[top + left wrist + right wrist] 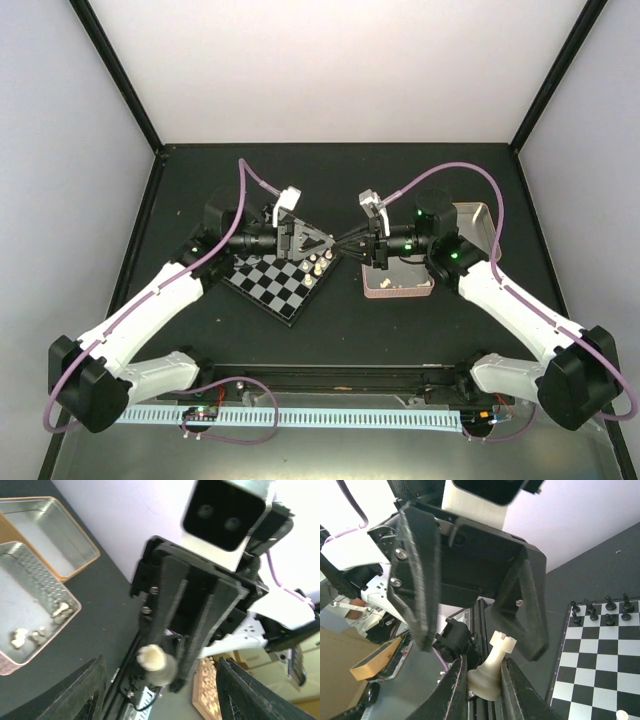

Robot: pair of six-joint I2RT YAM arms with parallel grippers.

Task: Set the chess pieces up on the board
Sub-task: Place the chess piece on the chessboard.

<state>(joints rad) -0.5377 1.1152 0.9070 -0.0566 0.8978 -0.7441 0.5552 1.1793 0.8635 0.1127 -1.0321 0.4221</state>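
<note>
Next, my left gripper grabs the cream-white rook (492, 672) by its exposed top end (502, 642), leaving its base free to stand on the board.
My right gripper (484, 669) is shut on a cream-white rook (492, 672), clamped at its base with the crown tilted up. Facing it, my left gripper (160, 695) stands open, its wide fingers (419, 580) spread on either side of the rook (156, 662) without touching it. In the top view the two grippers meet tip to tip, left (328, 243) and right (352, 247), just above the board's (262, 284) right corner. A few cream chess pieces (319, 263) stand along the board's right edge. Black figures (600, 612) line the far row.
A shallow pink tin (75, 601) with a few loose cream pieces (62, 611) lies right of the board, under my right arm. An empty gold tin (82, 562) stands behind it. A black rail (330, 375) crosses the table's near edge.
</note>
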